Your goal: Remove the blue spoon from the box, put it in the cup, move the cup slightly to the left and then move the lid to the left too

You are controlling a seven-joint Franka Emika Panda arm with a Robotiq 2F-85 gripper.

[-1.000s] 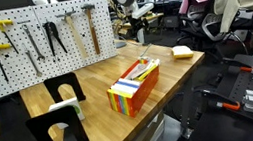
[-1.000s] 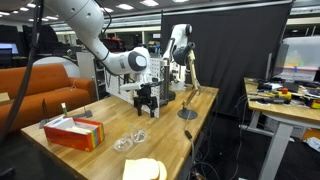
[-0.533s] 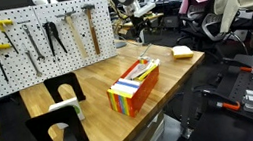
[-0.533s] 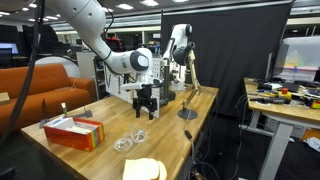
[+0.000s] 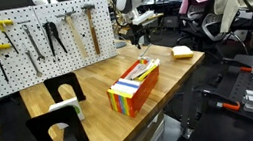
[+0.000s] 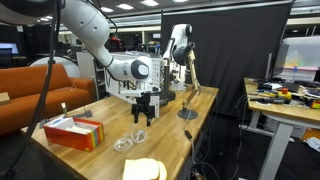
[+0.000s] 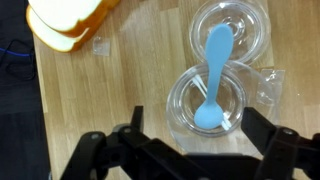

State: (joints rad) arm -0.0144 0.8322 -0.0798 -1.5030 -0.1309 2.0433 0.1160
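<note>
My gripper pinches the clear cup [image 7: 180,90] by its rim on the side away from the spoon handle next, to move the cup with the spoon inside.
In the wrist view the light-blue spoon [image 7: 211,80] stands in a clear cup [image 7: 180,90], bowl down, handle leaning over a clear round lid [image 7: 246,22] just beyond it. My gripper [image 7: 200,135] is open above the cup, one finger on each side and neither touching it. In an exterior view the gripper [image 6: 145,112] hangs over the clear cup and lid [image 6: 133,139] on the wooden table. The rainbow-striped box [image 6: 75,131] lies to the side, with other utensils in it; it also shows in an exterior view [image 5: 134,86].
Sliced bread [image 7: 70,20] lies near the cup and also shows in both exterior views [image 6: 145,170] [image 5: 181,51]. A crumpled clear wrapper [image 7: 272,85] lies beside the cup. A pegboard with tools [image 5: 31,39] lines the table's back, and black stands [image 5: 64,90] sit near its left end.
The gripper has come down a little toward the cup. The spoon, cup, lid and box have not moved.
</note>
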